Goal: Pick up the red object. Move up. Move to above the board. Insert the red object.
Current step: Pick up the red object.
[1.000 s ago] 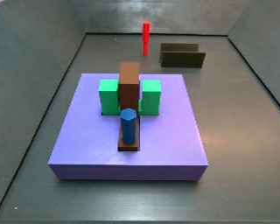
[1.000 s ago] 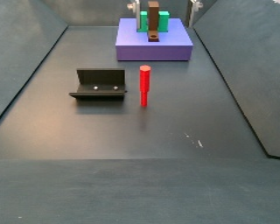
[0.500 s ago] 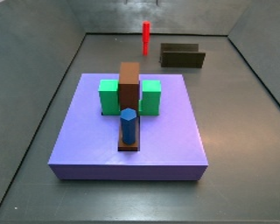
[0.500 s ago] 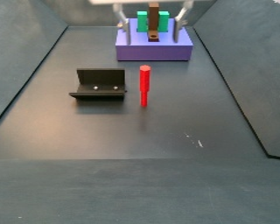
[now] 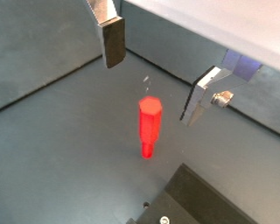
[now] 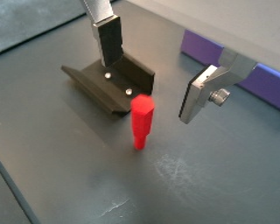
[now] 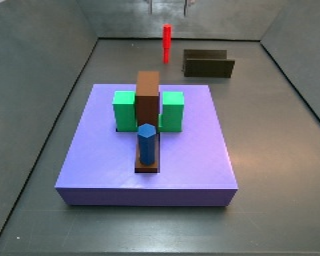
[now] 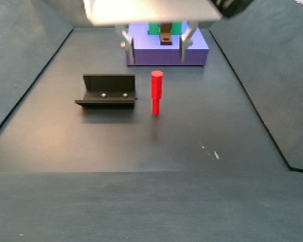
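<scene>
I need to grab the red stick by its upper part [image 7: 167, 29] with my gripper next, to put the stick into the board [image 7: 149, 150].
The red object [image 8: 155, 92] is a thin red stick standing upright on the dark floor, next to the fixture [image 8: 107, 91]. It also shows in a side view [image 7: 167, 42] and in both wrist views [image 5: 150, 122] [image 6: 142, 122]. My gripper [image 8: 154, 59] is open and empty. It hangs just above the stick's top, one finger [image 5: 112, 44] on each side of it, not touching. The gripper barely shows at the frame's edge in a side view [image 7: 178, 10]. The board [image 7: 149, 150] is a lavender slab lying apart from the stick.
On the board stand a brown block [image 7: 148, 97], two green blocks [image 7: 125, 110] and a blue peg [image 7: 147, 145]. The fixture is close beside the stick in a wrist view [image 6: 108, 83]. Grey walls slope up round the floor.
My gripper has come into view and moved down from over the board side to just above the red stick. The stick and the other things have not moved.
</scene>
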{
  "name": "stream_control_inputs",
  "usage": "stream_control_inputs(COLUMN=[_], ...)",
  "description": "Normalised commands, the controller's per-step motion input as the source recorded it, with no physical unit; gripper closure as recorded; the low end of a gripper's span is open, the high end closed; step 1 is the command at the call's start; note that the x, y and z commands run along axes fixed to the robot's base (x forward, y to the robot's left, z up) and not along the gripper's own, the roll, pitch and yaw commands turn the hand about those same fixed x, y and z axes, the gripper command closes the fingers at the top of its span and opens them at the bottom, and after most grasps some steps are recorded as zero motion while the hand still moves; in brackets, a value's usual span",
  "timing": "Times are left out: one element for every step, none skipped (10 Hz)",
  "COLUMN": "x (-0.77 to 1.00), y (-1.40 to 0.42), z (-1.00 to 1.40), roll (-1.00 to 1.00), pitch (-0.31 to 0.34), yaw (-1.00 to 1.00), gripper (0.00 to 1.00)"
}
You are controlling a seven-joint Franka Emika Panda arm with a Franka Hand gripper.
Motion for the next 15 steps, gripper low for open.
stream_control_inputs(x=[0.05,0.05,0.01,0.01,0.0,0.0,0.0,0.0,0.0,0.0,0.0,0.0,0.0,0.0,0.0], y=[0.01,0.04,0.05,0.05,0.04,0.02,0.02,0.0,0.0,0.0,0.0,0.0,0.0,0.0,0.0], z=[-0.52,-0.48,-0.48,-0.49,-0.49,-0.31,-0.37,-0.17,0.0,0.0,0.0,0.0,0.0,0.0,0.0], roll=[-0.13,-0.13,-0.12,-0.11,-0.1,-0.12,-0.12,-0.11,0.0,0.0,0.0,0.0,0.0,0.0,0.0], pitch=[0.0,-0.006,-0.023,-0.021,-0.011,0.0,0.0,0.0,0.0,0.0,0.0,0.0,0.0,0.0,0.0], yaw=[-0.02,-0.01,-0.02,-0.02,-0.02,-0.01,0.0,0.0,0.0,0.0,0.0,0.0,0.0,0.0,0.0], gripper=[0.0,0.0,0.0,0.0,0.0,0.0,0.0,0.0,0.0,1.0,1.0,1.0,1.0,1.0,1.0])
